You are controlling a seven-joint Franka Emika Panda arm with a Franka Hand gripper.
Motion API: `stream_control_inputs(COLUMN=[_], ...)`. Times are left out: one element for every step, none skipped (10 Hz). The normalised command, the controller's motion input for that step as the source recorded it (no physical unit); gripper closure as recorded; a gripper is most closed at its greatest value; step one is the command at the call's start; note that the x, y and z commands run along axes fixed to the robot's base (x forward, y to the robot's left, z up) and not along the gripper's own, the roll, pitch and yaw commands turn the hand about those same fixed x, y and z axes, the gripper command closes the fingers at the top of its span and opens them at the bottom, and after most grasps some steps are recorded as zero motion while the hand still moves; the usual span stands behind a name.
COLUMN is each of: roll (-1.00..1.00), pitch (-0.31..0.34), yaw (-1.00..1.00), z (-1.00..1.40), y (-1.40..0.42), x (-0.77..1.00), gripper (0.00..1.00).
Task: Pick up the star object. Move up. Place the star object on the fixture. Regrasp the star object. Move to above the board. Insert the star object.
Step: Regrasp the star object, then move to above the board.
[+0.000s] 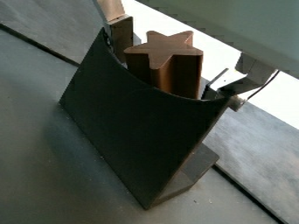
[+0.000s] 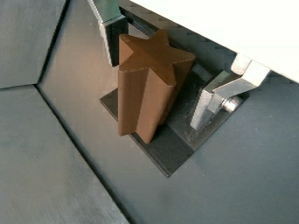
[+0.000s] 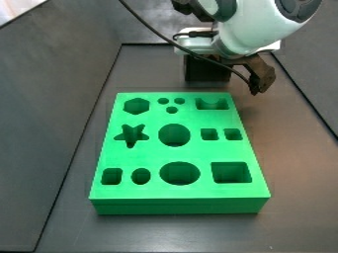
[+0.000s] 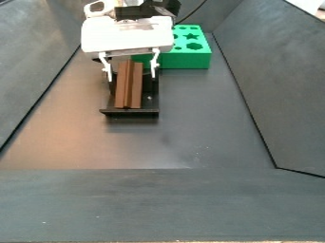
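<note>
I should next grab the star object's ridged sides near the star-shaped end (image 1: pixel 163 72) with my gripper. Then it can go into the board's star hole.
The brown star object (image 1: pixel 170 59) leans on the dark fixture (image 1: pixel 135 131), its star-shaped end facing the wrist cameras; it also shows in a wrist view (image 2: pixel 149 83). My gripper (image 1: pixel 176 57) straddles it with the jaws open: one silver finger (image 1: pixel 114 31) is close beside the star, and the opposite finger (image 2: pixel 216 98) stands apart from it with a gap. In a side view the gripper (image 4: pixel 129 63) sits over the star (image 4: pixel 131 85) on the fixture (image 4: pixel 131 112). In a side view the star (image 3: pixel 260 71) pokes out beside the fixture (image 3: pixel 205 69).
The green board (image 3: pixel 179 138) with several shaped holes, including a star hole (image 3: pixel 129 134), lies in front of the fixture; it also shows in a side view (image 4: pixel 191 46). Dark sloped walls enclose the floor.
</note>
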Motion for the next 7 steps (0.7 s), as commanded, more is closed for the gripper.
stream_control_inputs(roll=[0.05, 0.05, 0.05, 0.00, -0.04, -0.04, -0.05], pitch=[0.007, 0.007, 0.007, 0.000, 0.071, 0.074, 0.101], yaw=[-0.01, -0.01, -0.01, 0.00, 0.02, 0.02, 0.02], z=[-0.17, -0.17, -0.17, 0.00, 1.00, 1.00, 1.00], y=[-0.01, -0.01, -0.01, 0.00, 0.11, 0.10, 0.09], x=[0.01, 0.01, 0.01, 0.00, 0.29, 0.29, 0.26], gripper=[0.00, 0.00, 0.00, 1.00, 1.00, 1.00, 1.00])
